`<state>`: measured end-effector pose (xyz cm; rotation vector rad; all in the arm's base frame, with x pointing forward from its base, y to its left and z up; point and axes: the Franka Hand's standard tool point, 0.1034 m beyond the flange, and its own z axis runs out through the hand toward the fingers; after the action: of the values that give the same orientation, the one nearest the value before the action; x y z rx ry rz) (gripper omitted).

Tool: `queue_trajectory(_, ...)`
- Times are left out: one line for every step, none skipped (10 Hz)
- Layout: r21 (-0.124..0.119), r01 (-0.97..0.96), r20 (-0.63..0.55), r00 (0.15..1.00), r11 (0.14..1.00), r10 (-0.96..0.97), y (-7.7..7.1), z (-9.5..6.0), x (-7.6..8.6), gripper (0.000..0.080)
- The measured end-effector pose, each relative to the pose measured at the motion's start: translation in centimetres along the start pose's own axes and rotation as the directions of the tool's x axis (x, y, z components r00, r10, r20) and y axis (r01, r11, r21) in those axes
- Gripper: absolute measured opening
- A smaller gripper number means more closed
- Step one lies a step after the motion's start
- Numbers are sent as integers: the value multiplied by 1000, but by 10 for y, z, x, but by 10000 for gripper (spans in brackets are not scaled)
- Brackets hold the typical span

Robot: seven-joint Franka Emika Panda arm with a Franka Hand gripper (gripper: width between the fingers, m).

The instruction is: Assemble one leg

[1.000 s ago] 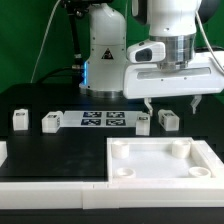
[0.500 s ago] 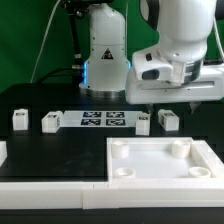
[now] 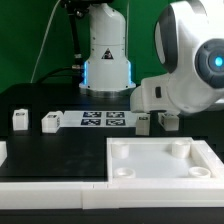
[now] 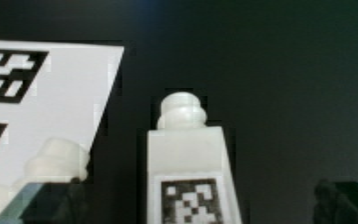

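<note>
The leg's rounded peg end should stay free to go into the white tabletop, so my gripper will next grab the leg by its tagged body [image 4: 192, 185].
In the wrist view a white leg [image 4: 190, 150] with a rounded peg end and a black-and-white tag lies on the black table between my gripper's [image 4: 202, 180] fingers. The jaws are open, one fingertip [image 4: 55, 165] on each side of the leg, with dark gaps between them and it. In the exterior view this leg [image 3: 143, 122] lies farthest to the right, with another leg between it and the marker board [image 3: 103, 121]. The tilted white arm body [image 3: 190, 75] hides the fingers there. The white tabletop [image 3: 125, 165] lies in front.
Another leg [image 3: 168, 120] lies close by, between the leg at my fingers and the marker board. Two more legs [image 3: 18, 119] [image 3: 49, 121] lie to the left of the marker board, which also shows in the wrist view [image 4: 43, 100]. A white wall borders the table's front.
The arm has swung over and tilted, and its hand has dropped from above the table down behind the arm body, at the rightmost leg. No part has moved.
</note>
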<state>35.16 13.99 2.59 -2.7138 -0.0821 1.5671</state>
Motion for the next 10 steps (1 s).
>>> queue_trajectory(-7,7,-2,1000,1000,-7,-5,1,-1,648)
queue_trajectory(-11,10,-3,1000,1000,-10,-7,0,-2,648)
queue_trajectory(-11,14,-2,1000,1000,-14,-7,2,-1,648)
queue_trajectory(-9,17,-6,1000,1000,-17,-7,4,3,648)
queue_trajectory(-7,22,-17,1000,1000,-22,-7,7,6,648)
queue_trajectory(-6,32,-22,999,999,-32,-6,10,8,648)
queue_trajectory(-4,37,-25,999,999,-37,-5,11,10,648)
queue_trajectory(-4,37,-25,999,999,-37,-5,12,10,648)
queue_trajectory(-4,37,-25,999,999,-37,-5,11,10,525)
queue_trajectory(-4,37,-25,999,999,-37,-5,11,10,391)
